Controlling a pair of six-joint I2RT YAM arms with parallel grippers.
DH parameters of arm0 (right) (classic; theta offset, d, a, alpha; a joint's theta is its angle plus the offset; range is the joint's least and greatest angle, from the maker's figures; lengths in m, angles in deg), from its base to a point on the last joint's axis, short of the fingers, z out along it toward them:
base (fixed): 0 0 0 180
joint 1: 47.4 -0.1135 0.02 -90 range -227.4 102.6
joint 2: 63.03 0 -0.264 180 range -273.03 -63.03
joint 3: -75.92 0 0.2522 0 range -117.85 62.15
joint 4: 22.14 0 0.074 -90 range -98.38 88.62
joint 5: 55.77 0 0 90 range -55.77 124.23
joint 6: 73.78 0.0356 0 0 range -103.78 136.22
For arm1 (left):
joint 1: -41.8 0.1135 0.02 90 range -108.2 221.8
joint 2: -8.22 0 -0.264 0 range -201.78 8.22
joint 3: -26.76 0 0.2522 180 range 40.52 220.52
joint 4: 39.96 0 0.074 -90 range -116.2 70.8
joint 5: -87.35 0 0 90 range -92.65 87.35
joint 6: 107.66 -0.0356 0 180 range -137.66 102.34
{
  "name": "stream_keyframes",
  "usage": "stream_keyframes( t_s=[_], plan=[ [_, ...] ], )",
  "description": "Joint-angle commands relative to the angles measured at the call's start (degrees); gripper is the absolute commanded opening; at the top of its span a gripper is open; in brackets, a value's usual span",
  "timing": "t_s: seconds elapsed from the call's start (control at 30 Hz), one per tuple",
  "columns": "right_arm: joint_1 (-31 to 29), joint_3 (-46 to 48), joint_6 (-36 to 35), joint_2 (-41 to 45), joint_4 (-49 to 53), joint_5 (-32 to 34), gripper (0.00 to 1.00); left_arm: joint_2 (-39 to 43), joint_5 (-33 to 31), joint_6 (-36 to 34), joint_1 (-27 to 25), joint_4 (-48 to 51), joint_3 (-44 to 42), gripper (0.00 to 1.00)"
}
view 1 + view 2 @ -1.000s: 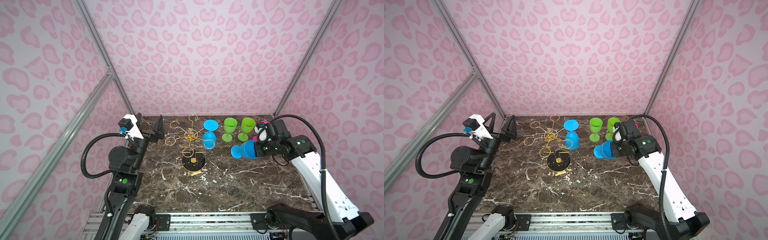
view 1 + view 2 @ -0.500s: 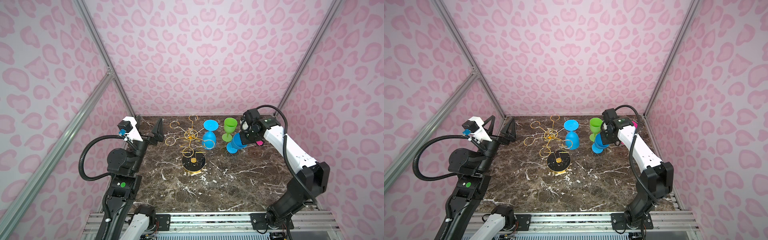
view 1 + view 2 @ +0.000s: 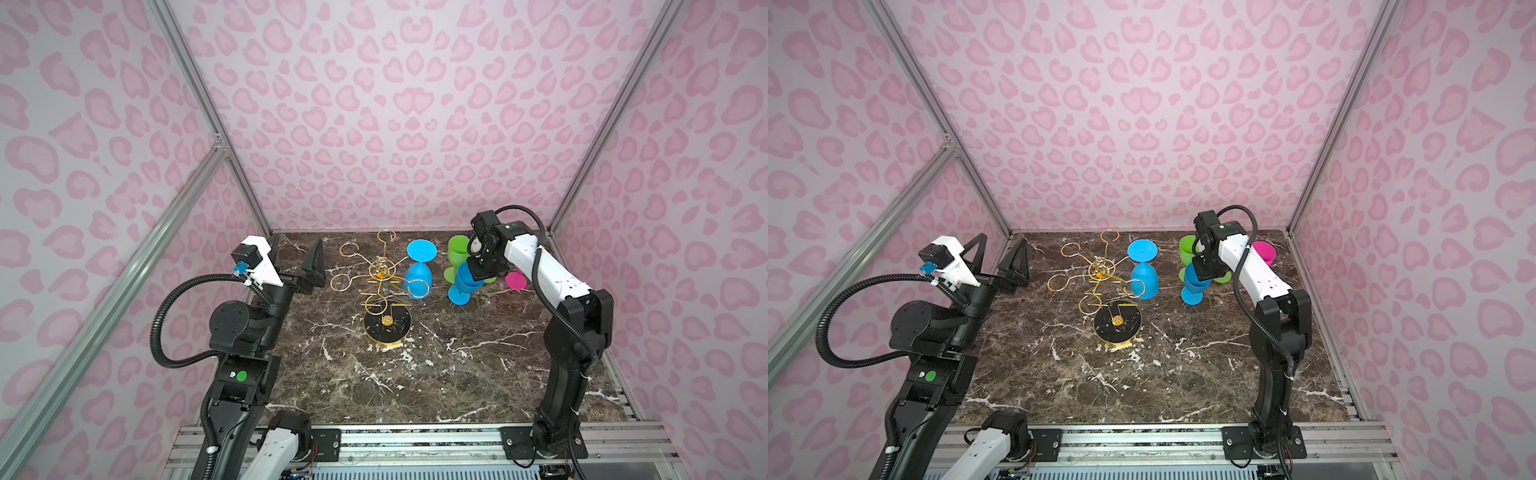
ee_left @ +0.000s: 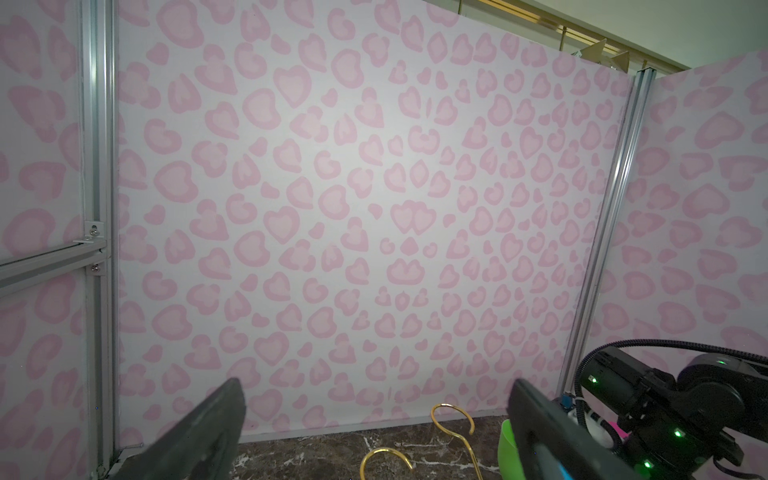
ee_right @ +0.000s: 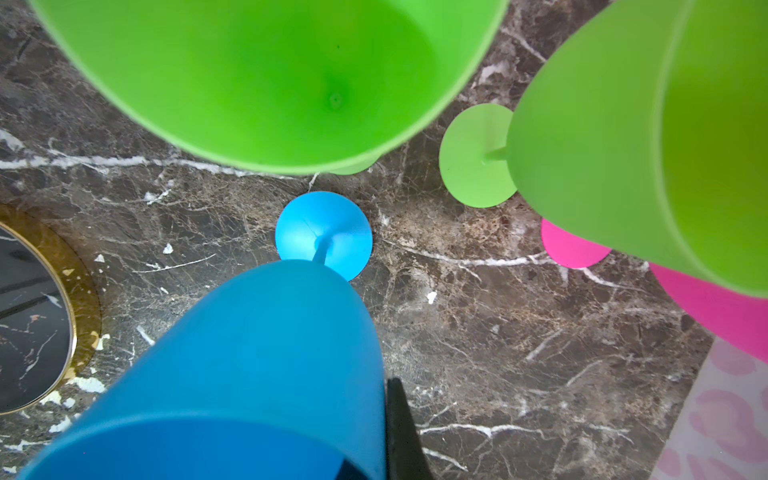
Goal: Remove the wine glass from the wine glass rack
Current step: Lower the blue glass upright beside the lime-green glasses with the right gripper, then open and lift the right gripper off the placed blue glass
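The foot of the second blue wine glass is over empty marble, and the glass is stem down and only tilted a little. My right gripper will let go of the glass now.
The gold wire wine glass rack (image 3: 382,272) stands mid-table on its round black base (image 3: 387,326) in both top views. One blue wine glass (image 3: 417,276) hangs upside down on its right arm. My right gripper (image 3: 478,270) is shut on the bowl of a second blue wine glass (image 5: 257,365), which is off the rack, stem down and slightly tilted. Its foot (image 5: 324,235) is at or just above the marble. One black finger (image 5: 401,432) shows beside the bowl. My left gripper (image 3: 296,255) is open and empty, left of the rack, with two gold loops (image 4: 453,409) ahead.
Two green glasses (image 5: 270,75) (image 5: 644,145) and a pink glass (image 3: 1264,253) stand upright at the back right, close around the held glass. The rack base (image 5: 37,324) lies to one side of them. Pink patterned walls enclose the marble table (image 3: 415,374).
The right arm has swung in from the right and turned the held blue glass from lying sideways to stem down, lowering it by the green glasses. The left arm has barely moved.
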Motion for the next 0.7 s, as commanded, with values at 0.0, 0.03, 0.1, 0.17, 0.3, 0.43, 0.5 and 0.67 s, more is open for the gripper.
stream_keyframes(
  t_s=[0.0, 0.03, 0.1, 0.17, 0.3, 0.43, 0.5, 0.67],
  plan=[
    [0.0, -0.9, -0.7, -0.8, 1.9, -0.8, 0.08, 0.2, 0.0, -0.5, 0.0, 0.3, 0.9, 1.00],
    [0.0, -1.2, -0.7, -0.9, 2.0, -0.7, 0.11, 0.2, 0.0, -0.5, 0.1, 0.4, 0.9, 1.00],
    [0.0, -1.7, -0.6, -0.8, 2.2, -0.5, 0.18, 0.2, -0.1, -0.4, 0.0, 0.5, 1.0, 1.00],
    [0.0, -1.9, -0.4, -0.1, 2.0, 0.1, 0.25, 0.2, -0.1, -0.2, 0.1, 0.5, 1.0, 1.00],
    [0.0, -3.2, 0.0, 3.0, 1.1, -1.5, 0.37, 0.4, -0.4, 0.0, 0.0, 0.6, 0.9, 1.00],
    [0.1, -6.8, 0.2, 5.6, 2.1, -3.3, 0.40, 0.5, -1.1, 0.0, 0.0, 0.5, 0.9, 1.00],
    [0.0, -8.1, 0.5, 7.5, 2.1, -4.1, 0.40, 0.5, -0.4, 0.0, 0.1, 0.7, 1.0, 1.00],
    [0.2, -5.0, 3.6, 15.5, -3.2, -11.2, 0.41, 0.7, -0.3, 0.1, 0.1, 0.9, 1.0, 1.00]
  ],
)
